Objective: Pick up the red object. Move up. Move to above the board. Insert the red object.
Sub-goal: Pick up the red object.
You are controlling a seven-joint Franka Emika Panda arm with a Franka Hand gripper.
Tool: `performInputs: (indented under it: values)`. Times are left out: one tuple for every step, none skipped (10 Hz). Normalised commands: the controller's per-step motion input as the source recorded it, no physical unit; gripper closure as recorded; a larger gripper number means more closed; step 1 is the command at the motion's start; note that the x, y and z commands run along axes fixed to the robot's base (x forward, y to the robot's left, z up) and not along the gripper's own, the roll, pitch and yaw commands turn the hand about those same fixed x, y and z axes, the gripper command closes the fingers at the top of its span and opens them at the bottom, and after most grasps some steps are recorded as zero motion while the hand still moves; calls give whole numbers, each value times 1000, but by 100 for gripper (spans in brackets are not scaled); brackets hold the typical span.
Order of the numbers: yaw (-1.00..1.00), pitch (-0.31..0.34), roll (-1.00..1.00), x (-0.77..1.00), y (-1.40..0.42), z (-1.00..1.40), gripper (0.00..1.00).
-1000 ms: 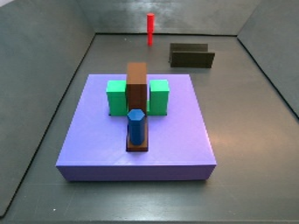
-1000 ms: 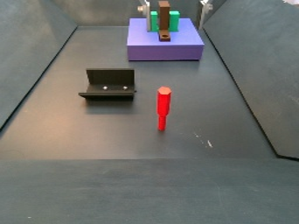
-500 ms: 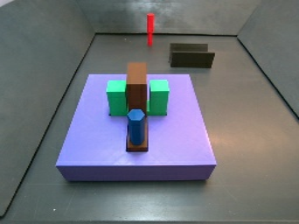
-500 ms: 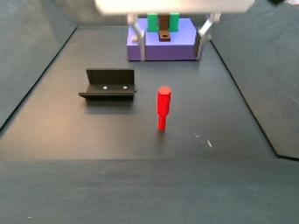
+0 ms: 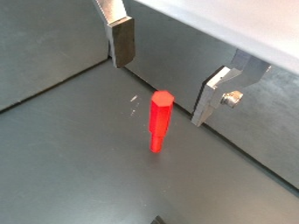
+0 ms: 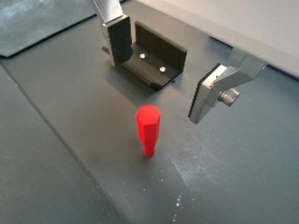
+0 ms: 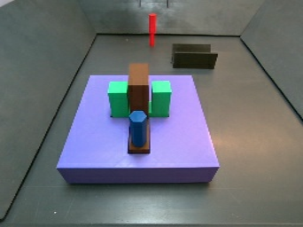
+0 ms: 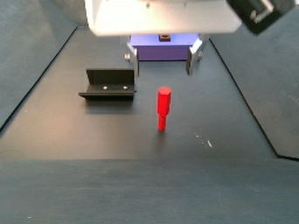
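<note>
My gripper should next grab the red object by its thicker hexagonal upper part [image 7: 153, 23] to put the object into the board [image 7: 178, 142].
The red object [image 8: 163, 108] is a thin red peg standing upright on the dark floor; it also shows in a side view [image 7: 151, 29] and in both wrist views [image 5: 160, 121] [image 6: 147, 131]. My gripper [image 8: 162, 61] is open and empty, hanging above the peg, with its fingers [image 5: 121, 39] spread wider than the peg and clear of it. It also shows in both wrist views [image 5: 162, 90] [image 6: 159, 92]. The board [image 7: 178, 142] is a lavender slab far from the peg; the gripper's body mostly hides it in a side view [image 8: 152, 48].
The dark fixture [image 8: 108, 85] stands on the floor beside the peg, and shows in a wrist view [image 6: 158, 61] and a side view [image 7: 194, 57]. On the board are green blocks [image 7: 119, 97], a brown bar [image 7: 140, 82] and a blue hexagonal peg [image 7: 138, 129]. Grey walls ring the floor.
My gripper has moved toward the red peg and come lower, now large in a side view. The peg has not moved.
</note>
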Motion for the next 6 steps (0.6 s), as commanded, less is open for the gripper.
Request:
performInputs:
  values:
    - [0, -13, 0, 80, 171, -286, 0]
    - [0, -14, 0, 94, 186, -309, 0]
    - [0, -16, 0, 80, 174, -311, 0]
    - [0, -29, 0, 6, 126, -314, 0]
    - [0, -34, 0, 0, 60, -283, 0]
    - [0, -53, 0, 0, 0, -297, 0]
